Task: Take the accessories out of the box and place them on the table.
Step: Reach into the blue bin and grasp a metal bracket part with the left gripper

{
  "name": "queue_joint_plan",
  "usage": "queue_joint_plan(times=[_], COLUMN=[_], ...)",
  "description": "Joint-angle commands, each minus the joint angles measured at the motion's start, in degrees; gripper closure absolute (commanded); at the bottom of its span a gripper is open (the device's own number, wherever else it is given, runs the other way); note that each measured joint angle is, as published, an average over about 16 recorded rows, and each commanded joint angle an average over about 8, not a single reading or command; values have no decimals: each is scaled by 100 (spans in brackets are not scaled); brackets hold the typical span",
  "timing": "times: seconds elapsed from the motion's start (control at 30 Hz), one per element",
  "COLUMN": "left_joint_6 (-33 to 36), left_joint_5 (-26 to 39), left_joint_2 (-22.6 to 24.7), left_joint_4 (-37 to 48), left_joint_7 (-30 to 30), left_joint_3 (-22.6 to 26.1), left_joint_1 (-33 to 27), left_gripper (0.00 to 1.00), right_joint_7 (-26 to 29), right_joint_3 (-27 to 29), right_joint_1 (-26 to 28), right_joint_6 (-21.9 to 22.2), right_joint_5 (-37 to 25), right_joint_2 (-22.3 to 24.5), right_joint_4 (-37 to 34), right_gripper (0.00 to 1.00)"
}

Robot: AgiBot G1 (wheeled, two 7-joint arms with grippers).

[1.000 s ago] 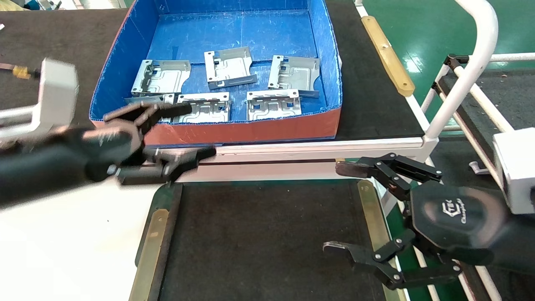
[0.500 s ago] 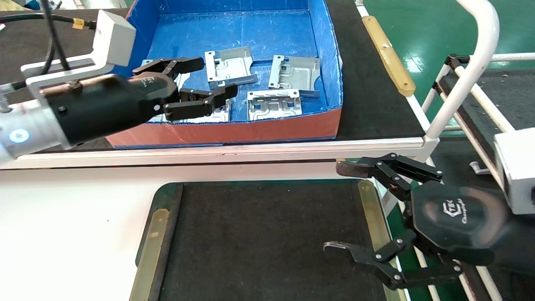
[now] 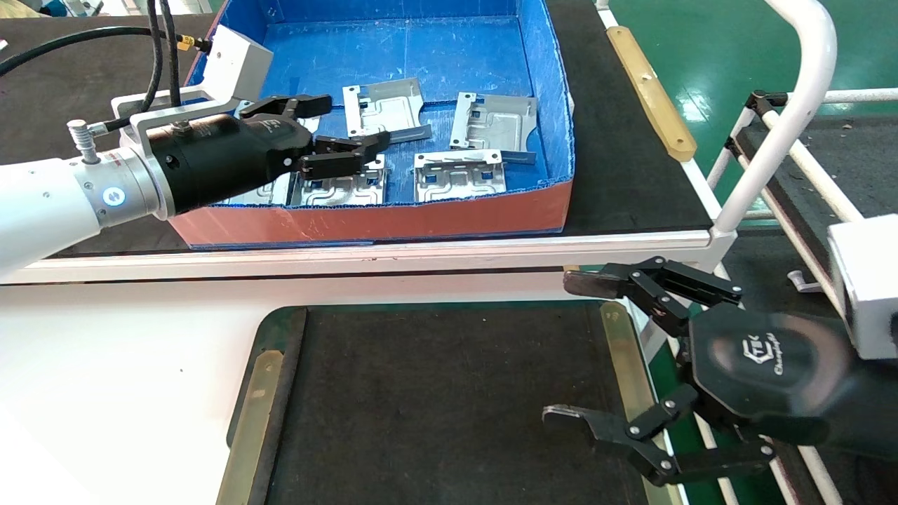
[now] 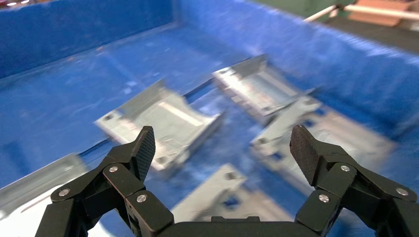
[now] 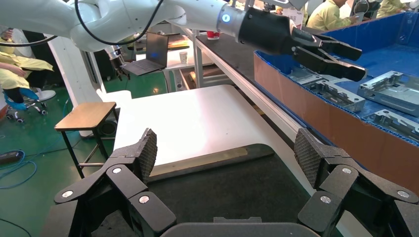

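Observation:
My left gripper grips the silver accessory plate by its bent edge (image 3: 353,112) next, to take the plate out of the box.
Several silver plates lie in the blue box (image 3: 421,214); one is at the back middle (image 3: 384,112), one at the right (image 3: 493,125), one at the front (image 3: 459,175). My left gripper (image 3: 351,130) is open and empty, hovering over the front-left plates and hiding some of them. In the left wrist view its jaws (image 4: 222,148) stand wide apart above a plate (image 4: 163,116), not touching it. My right gripper (image 3: 572,351) is open and empty, parked over the right edge of the black mat (image 3: 449,400). The mat (image 5: 222,192) is bare.
The box rests on a wider black surface (image 3: 631,161) behind a white rail (image 3: 491,245). Brass strips (image 3: 256,414) flank the mat. A white tube frame (image 3: 793,105) rises at the right. A white top (image 3: 126,365) lies left of the mat.
My left gripper sank a little from in front of the box's orange face and moved in over the front-left plates, still open. The right arm has not moved.

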Motion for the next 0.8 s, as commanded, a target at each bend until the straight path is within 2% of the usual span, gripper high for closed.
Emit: queue_joint_plan(times=[0.03,0.33,0.8], left_joint_6=[-47,-241,-627], left_joint_5=[110,438,530], left_joint_2=[77,599,1299], left_joint_4=[213,1296,2784], left_joint_7=[44,481,1208], left_joint_3=[46,190,179], left_joint_1=[-101,-644,-1238], left_gripper=[0,0,0], right_joint_7=[0,0,0], right_joint_3=[0,0,0], right_joint_1=[0,0,0], right_joint_6=[0,0,0], right_joint_5=[0,0,0], right_joint_2=[0,0,0], right_joint_4=[0,0,0], right_gripper=[0,0,0])
